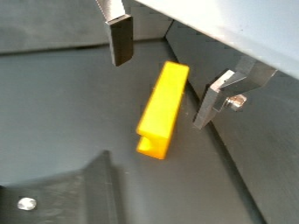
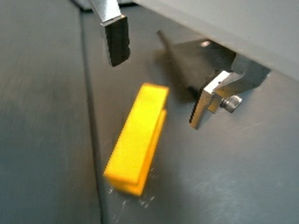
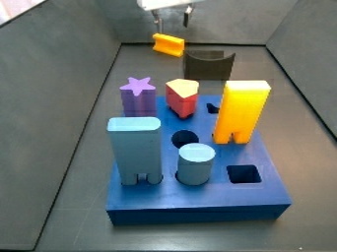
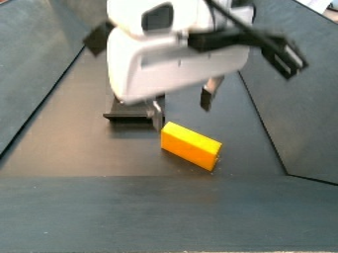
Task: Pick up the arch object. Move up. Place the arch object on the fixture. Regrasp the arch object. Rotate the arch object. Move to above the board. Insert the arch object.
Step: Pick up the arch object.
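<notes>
My gripper has to grab the arch object by its long sides next, so that I can set the arch object on the fixture.
The arch object is a slim orange-yellow block with a notch at one end, lying flat on the dark floor. My gripper hangs open just above it, one finger on each side and nothing between the pads. In both wrist views the fingers stand clear of the arch object. In a side view the gripper is at the far end, over the arch object. The dark fixture stands close by, behind the blue board. The gripper is beside the fixture.
On the board stand a big yellow arch block, a light blue arch block, a purple star, a red piece and a light blue cylinder. Grey walls slope up on both sides. The fixture's base lies near the arch object.
</notes>
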### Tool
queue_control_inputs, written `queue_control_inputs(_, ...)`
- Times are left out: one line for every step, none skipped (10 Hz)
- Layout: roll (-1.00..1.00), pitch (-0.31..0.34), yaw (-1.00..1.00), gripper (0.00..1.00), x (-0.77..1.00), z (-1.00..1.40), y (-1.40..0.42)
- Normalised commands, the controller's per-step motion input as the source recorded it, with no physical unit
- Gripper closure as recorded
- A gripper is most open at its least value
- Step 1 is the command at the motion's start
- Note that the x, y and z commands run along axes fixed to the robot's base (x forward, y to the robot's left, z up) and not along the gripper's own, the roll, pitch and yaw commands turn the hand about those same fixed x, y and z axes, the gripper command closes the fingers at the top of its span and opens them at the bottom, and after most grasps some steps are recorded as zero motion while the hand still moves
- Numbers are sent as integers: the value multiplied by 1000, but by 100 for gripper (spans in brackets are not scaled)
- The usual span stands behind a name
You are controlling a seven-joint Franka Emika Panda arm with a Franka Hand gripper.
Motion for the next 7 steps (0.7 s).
queue_control_inputs(-180, -61, 386, 0, 57, -640, 369)
queue_control_inputs(-184, -51, 386, 0, 17, -577, 314)
queue_control_inputs(-200, -29, 326, 0, 0, -546, 223)
queue_control_inputs(-177, -29, 291, 0, 0, -551, 149)
queue_control_inputs(-123, -31, 266, 0, 0, -574, 0)
queue_control_inputs(-94, 0, 246, 0, 0, -491, -11)
queue_control_inputs(-81, 0, 271, 0, 0, -449, -174)
